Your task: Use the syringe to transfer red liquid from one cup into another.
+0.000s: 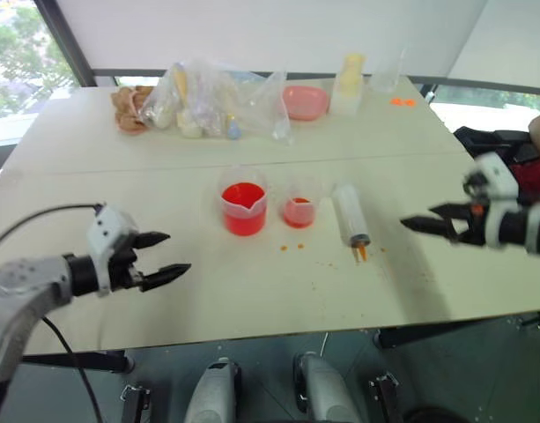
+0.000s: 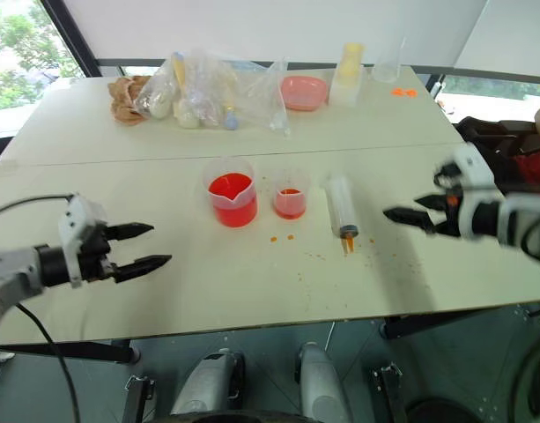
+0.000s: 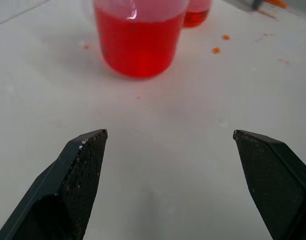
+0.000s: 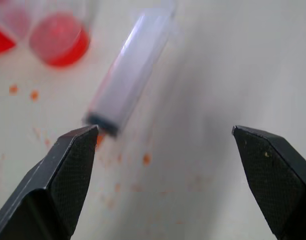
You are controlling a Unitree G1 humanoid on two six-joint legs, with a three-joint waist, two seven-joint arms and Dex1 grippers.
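Observation:
Next, my right gripper picks up the syringe by its clear body (image 1: 349, 208), as orange drops spot the table around the syringe's stained tip (image 1: 361, 253).
The clear syringe (image 1: 350, 217) lies flat on the white table, its orange tip toward the near edge. To its left stand the small cup (image 1: 298, 205) and, further left, the larger spouted beaker (image 1: 244, 205), both holding red liquid (image 3: 139, 42). My right gripper (image 1: 425, 219) hovers open to the right of the syringe, its fingers (image 4: 68, 170) spread above the table just short of the syringe (image 4: 128, 75). My left gripper (image 1: 166, 256) stands open at the near left, facing the beaker across bare table, nothing between its fingers (image 3: 78, 175).
At the table's far edge lie a clear plastic bag of items (image 1: 208, 97), a pink oval dish (image 1: 305, 100), a pale yellow bottle (image 1: 348, 81) and a clear cup (image 1: 386, 79). Orange droplets (image 1: 292, 247) spot the table near the syringe tip. A dark bag (image 1: 503, 145) sits at the right.

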